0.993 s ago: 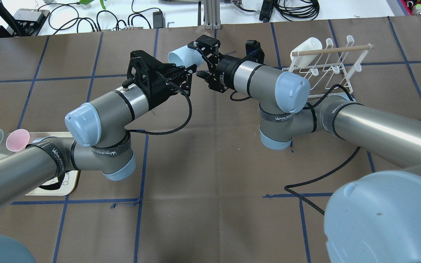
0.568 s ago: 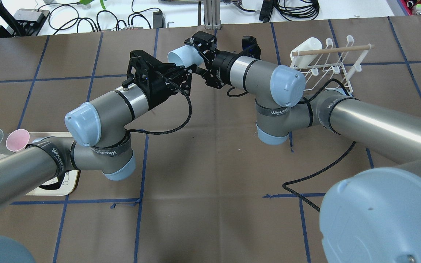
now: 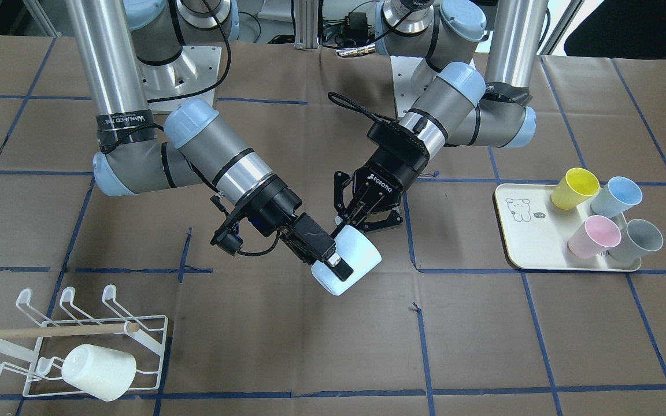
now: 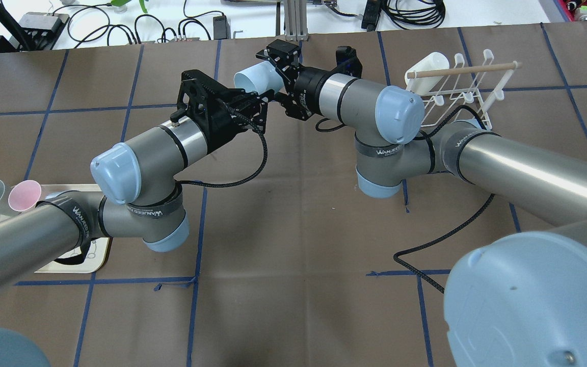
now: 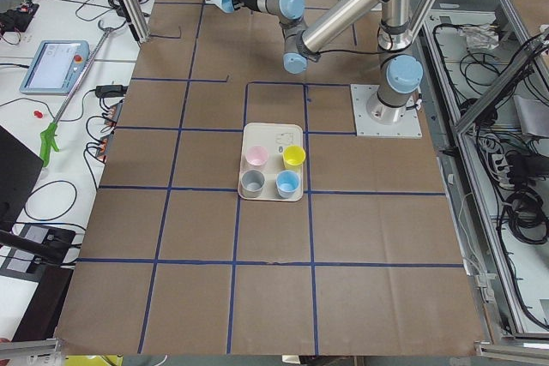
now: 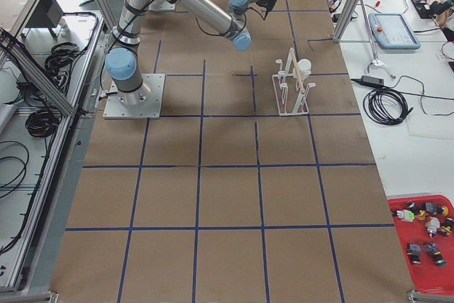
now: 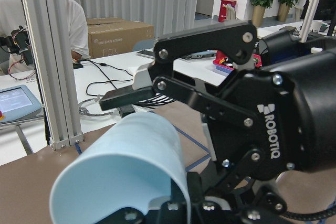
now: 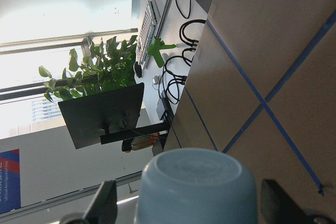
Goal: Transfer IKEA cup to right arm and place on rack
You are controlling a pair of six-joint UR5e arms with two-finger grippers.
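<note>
The cup's opening should stay free to go onto the rack [image 3: 78, 341], so my right gripper needs to grab the cup by its closed base next.
The IKEA cup [image 3: 351, 258], pale blue, hangs on its side above the table's middle. My left gripper [image 3: 351, 222] is shut on its rim; its fingers [image 7: 181, 205] pinch the cup's wall [image 7: 126, 166]. My right gripper [image 3: 333, 263] is open and straddles the cup's closed base [image 8: 191, 182], one finger [image 8: 102, 200] on each side, with gaps to the cup. From overhead the cup [image 4: 252, 77] sits between my left gripper [image 4: 260, 99] and my right gripper [image 4: 272, 76]. The white wire rack [image 3: 78, 341] stands at my far right [image 4: 464, 94].
A white cup [image 3: 99, 364] hangs on the rack under its wooden dowel [image 3: 50, 331]. A cream tray [image 3: 515, 237] on my left side holds yellow [image 3: 574, 188], blue [image 3: 616, 196], pink [image 3: 593, 237] and grey [image 3: 636, 240] cups. A black cable [image 4: 441, 244] trails below the right arm.
My right gripper has moved left and away from me, closing in on the cup until its open fingers straddle the base. The left arm and the cup have stayed still.
</note>
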